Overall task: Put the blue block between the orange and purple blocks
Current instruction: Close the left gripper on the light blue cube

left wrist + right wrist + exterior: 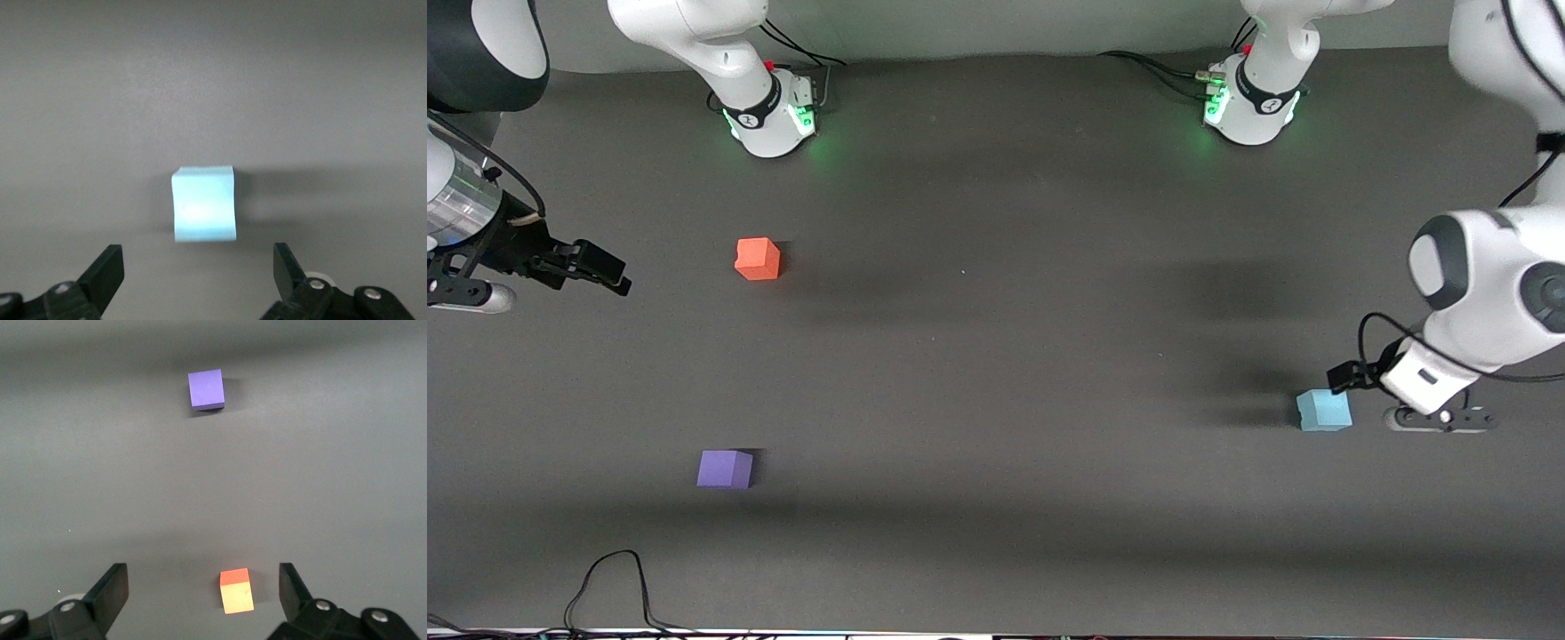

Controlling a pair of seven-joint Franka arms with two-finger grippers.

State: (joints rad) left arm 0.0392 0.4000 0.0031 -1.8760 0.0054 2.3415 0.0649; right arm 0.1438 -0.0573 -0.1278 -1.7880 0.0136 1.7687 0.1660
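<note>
My left gripper grabs the two opposite sides of the blue block [1324,411] next, to set it between the orange and purple blocks.
The light blue block [1324,411] rests on the dark table toward the left arm's end. My left gripper [1344,377] hovers just beside it, open and holding nothing; in the left wrist view the blue block [203,203] lies just ahead of the left gripper [198,267]. The orange block [757,259] and the purple block [725,468] stand well apart toward the right arm's end, the purple one nearer the front camera. My right gripper [615,277] hangs open beside the orange block. In the right wrist view the right gripper [203,587] frames the orange block [237,591], with the purple block [206,389] well beyond it.
Both arm bases [769,116] [1249,107] stand along the table's edge farthest from the front camera. A black cable [609,578] loops at the near edge. The dark table top [1005,373] stretches bare between the blue block and the other two.
</note>
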